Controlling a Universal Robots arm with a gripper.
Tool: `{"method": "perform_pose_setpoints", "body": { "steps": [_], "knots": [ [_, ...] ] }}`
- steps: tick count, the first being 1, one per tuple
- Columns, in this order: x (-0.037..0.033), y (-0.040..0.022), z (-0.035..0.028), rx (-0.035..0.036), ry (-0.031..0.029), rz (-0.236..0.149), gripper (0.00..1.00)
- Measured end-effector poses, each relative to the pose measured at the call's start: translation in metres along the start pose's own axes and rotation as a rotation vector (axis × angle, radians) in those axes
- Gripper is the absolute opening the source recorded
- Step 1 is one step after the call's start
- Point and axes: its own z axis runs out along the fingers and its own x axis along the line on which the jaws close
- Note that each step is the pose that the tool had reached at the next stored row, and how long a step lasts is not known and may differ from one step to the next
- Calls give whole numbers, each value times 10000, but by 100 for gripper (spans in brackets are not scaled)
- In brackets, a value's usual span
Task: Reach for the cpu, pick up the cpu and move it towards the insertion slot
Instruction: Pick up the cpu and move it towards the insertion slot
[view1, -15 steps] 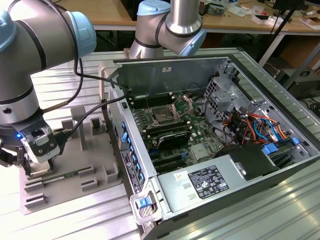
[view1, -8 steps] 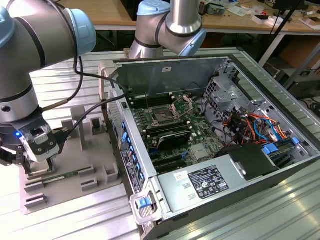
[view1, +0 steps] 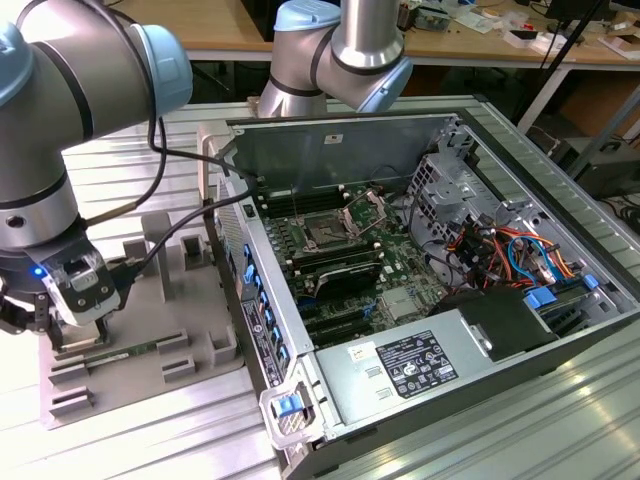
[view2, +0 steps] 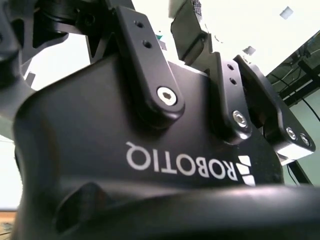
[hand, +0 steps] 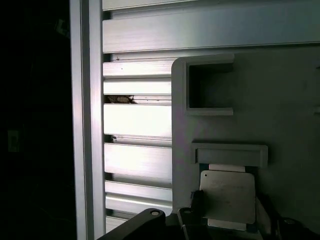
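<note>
The cpu needs to go to the insertion slot (view1: 326, 236). My gripper should next grab it by its two opposite side edges to carry it there.
The cpu (hand: 227, 196), a pale silver square chip, lies flat in its holder on the grey fixture tray (hand: 290, 100) in the first wrist view. My gripper (hand: 229, 220) is low over it, open, with a dark finger (hand: 196, 212) close on each side of the chip. In the exterior view my gripper (view1: 78, 338) stands at the left, down on the grey fixture tray (view1: 190, 300), and hides the cpu there. The insertion slot (view1: 326, 236), a dark square socket with its silver bracket raised, sits on the motherboard inside the open computer case, well to the exterior view's right of my gripper.
A thin green memory stick (view1: 125, 354) lies on the tray beside my gripper. The open computer case (view1: 240, 250) has a tall side wall between tray and motherboard. A power supply (view1: 400, 365) and cables (view1: 500, 250) are inside. Ribbed aluminium table (hand: 135, 120) surrounds the tray.
</note>
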Motion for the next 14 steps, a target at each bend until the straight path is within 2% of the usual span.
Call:
{"method": "perform_pose_setpoints", "body": {
  "steps": [9, 14],
  "knots": [
    [0, 6, 52, 6, 1, -16, 51],
    [-1, 7, 55, 5, -1, -15, 51]
  ]
}}
